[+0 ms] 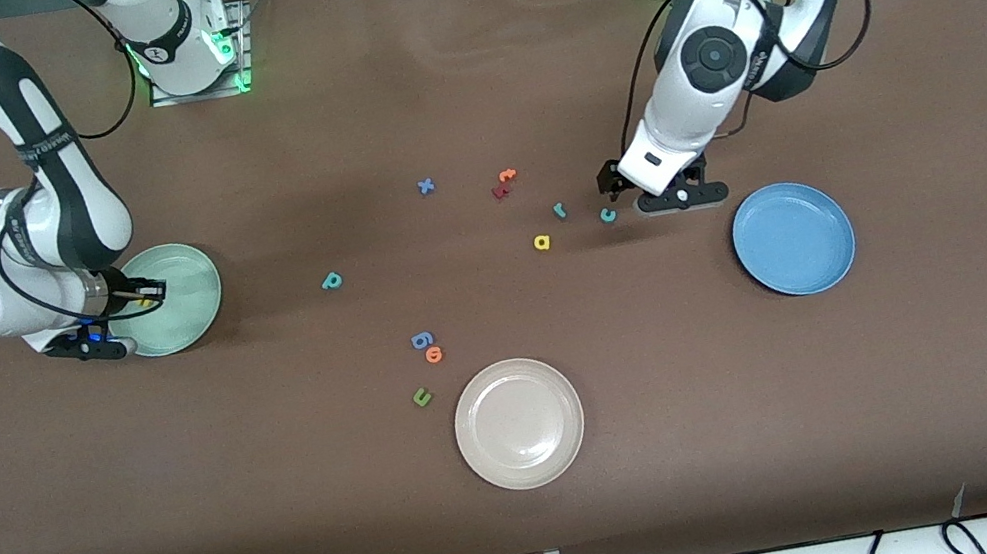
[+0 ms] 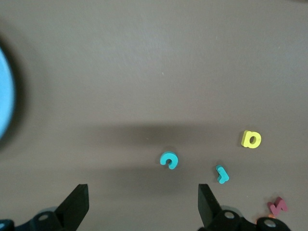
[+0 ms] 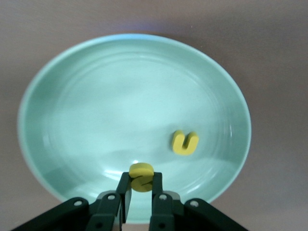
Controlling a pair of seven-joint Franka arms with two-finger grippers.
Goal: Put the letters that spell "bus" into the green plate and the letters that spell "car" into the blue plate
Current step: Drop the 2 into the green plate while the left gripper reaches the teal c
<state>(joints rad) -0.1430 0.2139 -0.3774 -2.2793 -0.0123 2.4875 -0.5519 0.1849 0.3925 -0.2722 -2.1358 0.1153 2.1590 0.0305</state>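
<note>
The left gripper grabs the teal "c" by its curved body (image 1: 608, 215) next, to start "car" in the blue plate (image 1: 792, 237).
My right gripper (image 3: 141, 180) hangs over the pale green plate (image 3: 120, 96), shut on a tiny yellow foam letter, the "s" (image 3: 141, 176). A yellow "u" (image 3: 185, 143) lies in that plate (image 1: 194, 304). The teal "b" (image 1: 332, 281) lies on the table mid-way between the arms. My left gripper (image 2: 143, 202) is open and empty, low over the table beside the teal "c" (image 2: 169, 160). The teal "r" (image 2: 222, 174) and yellow "a" (image 2: 250, 139) lie just past the "c". The blue plate (image 1: 792, 237) sits empty near the left gripper (image 1: 650, 186).
A beige-white plate (image 1: 519, 423) stands nearest the front camera. Close to it lie a dark green "u" (image 1: 421, 396), an orange "o" (image 1: 434, 355) and a blue letter (image 1: 421, 339). An orange "t" (image 1: 506, 175), a dark red letter (image 1: 499, 192) and a blue "x" (image 1: 426, 186) lie toward the bases.
</note>
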